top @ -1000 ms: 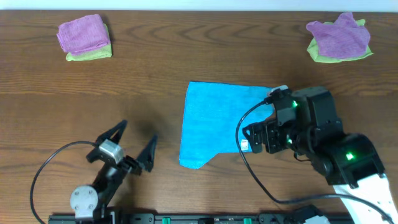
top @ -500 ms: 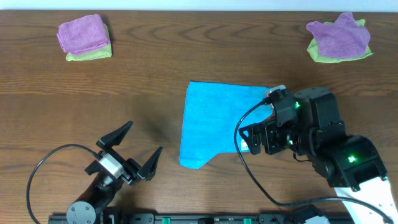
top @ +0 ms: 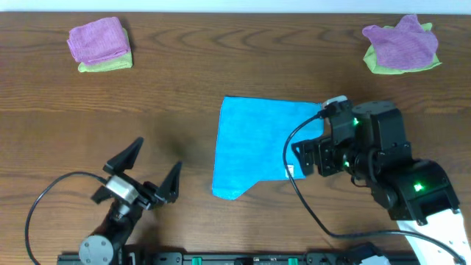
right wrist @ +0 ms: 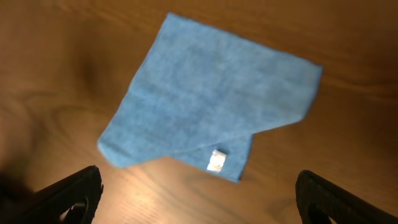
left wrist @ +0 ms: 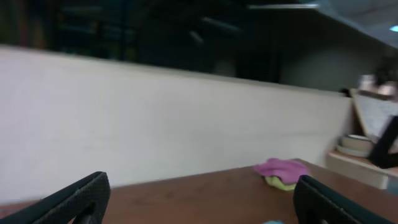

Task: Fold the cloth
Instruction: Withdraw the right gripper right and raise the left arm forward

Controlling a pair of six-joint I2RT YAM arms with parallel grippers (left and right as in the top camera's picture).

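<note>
My left gripper will close and press its fingertips onto the sky-blue cloth [top: 250, 146] at its far corner next, diagonally across from the white tag, and drag the cloth to straighten it for folding.
The sky-blue cloth [top: 250, 146] lies flat on the wooden table, near the middle. Its lower right part is folded over, and the white tag [top: 289, 171] shows there. In the right wrist view the cloth [right wrist: 205, 106] and its tag [right wrist: 216, 160] lie below and ahead of my fingers. My right gripper [top: 304, 160] hovers at the cloth's right edge, open and empty [right wrist: 199, 199]. My left gripper [top: 149, 168] is open and empty, left of the cloth and apart from it. In the left wrist view its fingers [left wrist: 199, 208] frame table with a purple-and-green pile on it.
A purple cloth on a lime-green cloth [top: 99, 44] sits at the back left. Another such pile [top: 401, 46] sits at the back right and also shows in the left wrist view [left wrist: 283, 169]. A pale wall stands behind the table.
My left gripper has swung a little left and away from the front edge, staying open. My right gripper has drifted slightly back, still at the cloth's right edge. The cloth has not moved.
</note>
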